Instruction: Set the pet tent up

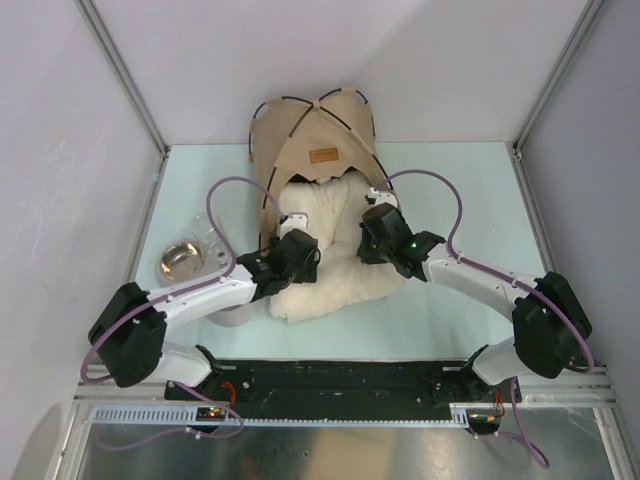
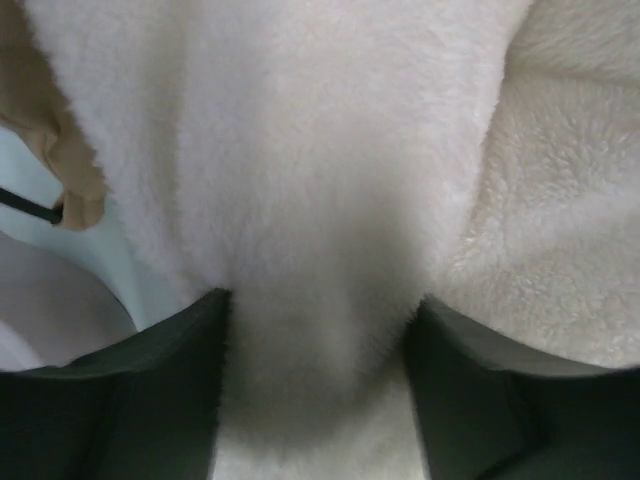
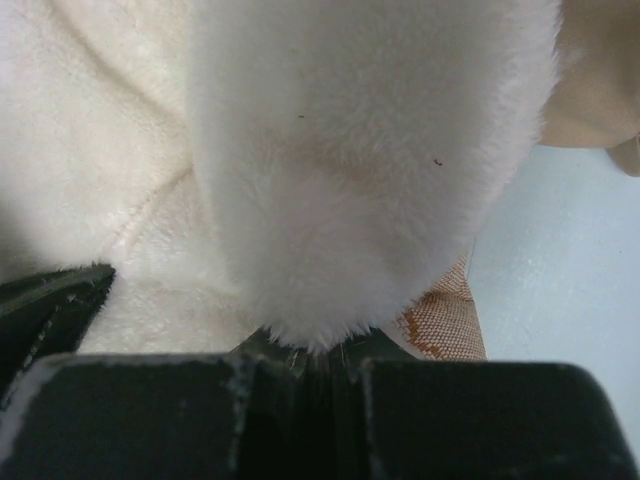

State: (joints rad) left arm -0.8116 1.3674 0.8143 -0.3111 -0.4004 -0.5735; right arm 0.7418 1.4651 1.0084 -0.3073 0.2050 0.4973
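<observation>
The pillow's near end (image 1: 335,298) sprawls far out from the tent doorway, so it must go deeper before my right gripper lets go.
The pet tent (image 1: 318,135) stands at the back centre, tan with thin black poles and a brown label patch (image 1: 323,155). The cream fluffy pillow (image 1: 335,275) lies in front of it, its far end in the doorway. My left gripper (image 1: 298,247) is closing on a fold of the pillow's left side; in the left wrist view the fur (image 2: 320,200) fills the gap between the fingers (image 2: 150,400). My right gripper (image 1: 378,232) is shut on the pillow's right edge (image 3: 370,180). Tan tent fabric shows in both wrist views (image 2: 70,170) (image 3: 600,90). I cannot make out the pompom.
The grey double pet bowl (image 1: 185,260) sits at the left, close beside my left arm. Grey walls close in the table at the back and both sides. An orange mesh patch (image 3: 445,320) shows under the pillow in the right wrist view.
</observation>
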